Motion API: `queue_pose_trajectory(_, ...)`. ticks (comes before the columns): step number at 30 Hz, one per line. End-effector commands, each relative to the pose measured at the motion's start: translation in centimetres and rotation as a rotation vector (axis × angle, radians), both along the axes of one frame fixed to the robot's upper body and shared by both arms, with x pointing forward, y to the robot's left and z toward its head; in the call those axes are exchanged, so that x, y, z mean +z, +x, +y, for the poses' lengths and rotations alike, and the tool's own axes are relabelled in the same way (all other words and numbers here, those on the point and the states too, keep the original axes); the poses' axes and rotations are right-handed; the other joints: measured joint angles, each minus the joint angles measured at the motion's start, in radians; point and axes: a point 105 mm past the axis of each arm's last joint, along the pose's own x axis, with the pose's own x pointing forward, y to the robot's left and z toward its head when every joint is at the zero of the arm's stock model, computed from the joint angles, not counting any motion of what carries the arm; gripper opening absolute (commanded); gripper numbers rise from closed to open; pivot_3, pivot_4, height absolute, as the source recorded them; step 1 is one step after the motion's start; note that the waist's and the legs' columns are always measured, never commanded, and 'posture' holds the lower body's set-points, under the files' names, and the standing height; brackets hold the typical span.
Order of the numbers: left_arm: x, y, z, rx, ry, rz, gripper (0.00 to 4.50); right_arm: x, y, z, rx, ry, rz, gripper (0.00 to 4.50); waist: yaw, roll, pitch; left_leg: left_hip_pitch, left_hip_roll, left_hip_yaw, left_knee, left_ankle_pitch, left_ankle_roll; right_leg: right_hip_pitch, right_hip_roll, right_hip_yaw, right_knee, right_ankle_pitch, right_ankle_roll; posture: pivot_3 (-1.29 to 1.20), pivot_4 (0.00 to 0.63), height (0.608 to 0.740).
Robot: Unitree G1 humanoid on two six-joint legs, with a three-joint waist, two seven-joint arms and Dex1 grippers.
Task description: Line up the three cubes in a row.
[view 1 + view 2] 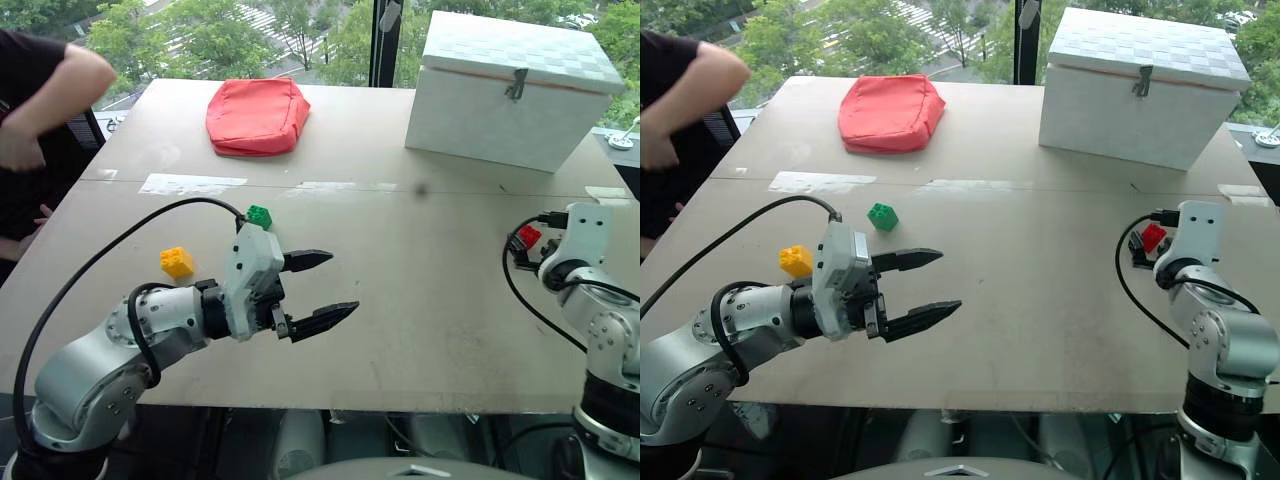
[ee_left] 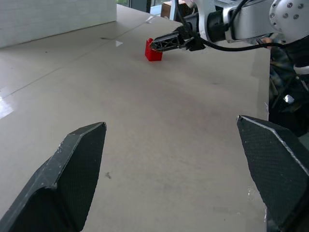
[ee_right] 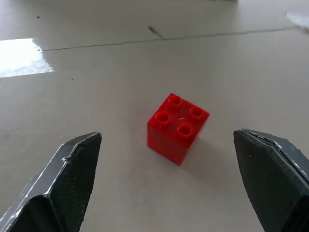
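My right gripper isn't ready to close yet and will move about 5 cm forward toward the red cube (image 1: 528, 236) (image 3: 177, 128) and about 2 cm down first. Its fingers don't reach far enough, so they would miss if they closed now.
Three studded cubes lie apart on the table (image 1: 420, 330). The green cube (image 1: 259, 216) is left of the middle, and the yellow cube (image 1: 177, 262) sits nearer and further left. Far over on the right lies the red cube (image 1: 528, 236). My left gripper (image 1: 338, 285) hovers open and empty over the table's middle, to the right of the green cube. My right gripper (image 3: 166, 139) is open just short of the red cube (image 3: 177, 128), which sits ahead of the gap between its fingers, untouched. In the left wrist view, one right finger reaches beside the red cube (image 2: 153, 50).
A large white box (image 1: 510, 90) stands at the back right and a red pouch (image 1: 256, 115) lies at the back left. A person's arm (image 1: 40, 110) is at the table's left edge. Strips of tape (image 1: 190, 184) cross the tabletop.
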Motion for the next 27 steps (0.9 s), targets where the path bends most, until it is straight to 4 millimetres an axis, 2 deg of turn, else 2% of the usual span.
queue_pose_trajectory(1,0.8,-0.6,-0.7,-0.051,0.014,-0.036,4.42,1.1,0.2,-0.9,-0.118,-0.016,-0.036,4.50,0.001,0.000,0.000,0.000,0.000,0.000,0.000,0.000,0.000,0.000,0.000,0.000,0.000,0.000,0.000,0.00,0.150,0.740)
queue_pose_trajectory(15,0.8,-0.5,-0.3,-0.041,-0.001,-0.045,4.42,1.1,4.0,-0.2,-0.208,-0.038,-0.074,4.50,-0.022,0.000,0.000,0.000,-0.001,-0.001,0.001,0.000,0.000,0.000,0.000,0.001,0.001,0.000,0.000,0.00,0.150,0.740)
queue_pose_trajectory(19,0.9,-0.5,-0.2,-0.018,-0.009,-0.050,4.50,0.3,4.8,-0.2,-0.217,-0.019,-0.053,3.36,-0.025,0.000,0.000,0.000,-0.001,0.000,0.001,0.000,0.000,0.000,0.000,0.002,0.001,0.000,0.000,0.00,0.150,0.740)
queue_pose_trajectory(20,0.9,-0.5,-0.2,-0.015,-0.009,-0.050,4.50,0.3,4.8,-0.2,-0.214,-0.021,-0.054,2.80,-0.025,0.000,0.000,0.000,-0.001,0.000,0.001,0.000,0.000,0.000,0.000,0.002,0.001,0.000,0.000,0.00,0.150,0.740)
queue_pose_trajectory(21,0.9,-0.4,-0.1,-0.012,-0.009,-0.050,4.50,0.3,4.9,-0.2,-0.214,-0.023,-0.054,2.55,-0.025,0.000,0.000,0.000,-0.001,0.000,0.001,0.000,0.000,0.000,0.000,0.002,0.001,0.000,0.000,0.00,0.150,0.740)
queue_pose_trajectory(24,0.9,-0.3,0.1,0.014,-0.012,-0.054,4.50,0.1,4.8,-0.2,-0.197,-0.025,-0.041,1.36,-0.026,0.000,0.000,0.000,-0.001,0.000,0.001,0.000,0.000,0.000,0.000,0.002,0.002,0.000,0.000,0.00,0.150,0.740)
queue_pose_trajectory(27,1.0,0.0,0.3,0.045,-0.033,-0.057,4.50,0.1,4.6,-0.1,-0.139,-0.044,-0.027,1.31,-0.025,0.000,0.000,0.000,-0.001,0.000,0.001,0.000,0.000,0.000,0.000,0.002,0.002,0.000,0.000,0.00,0.150,0.740)
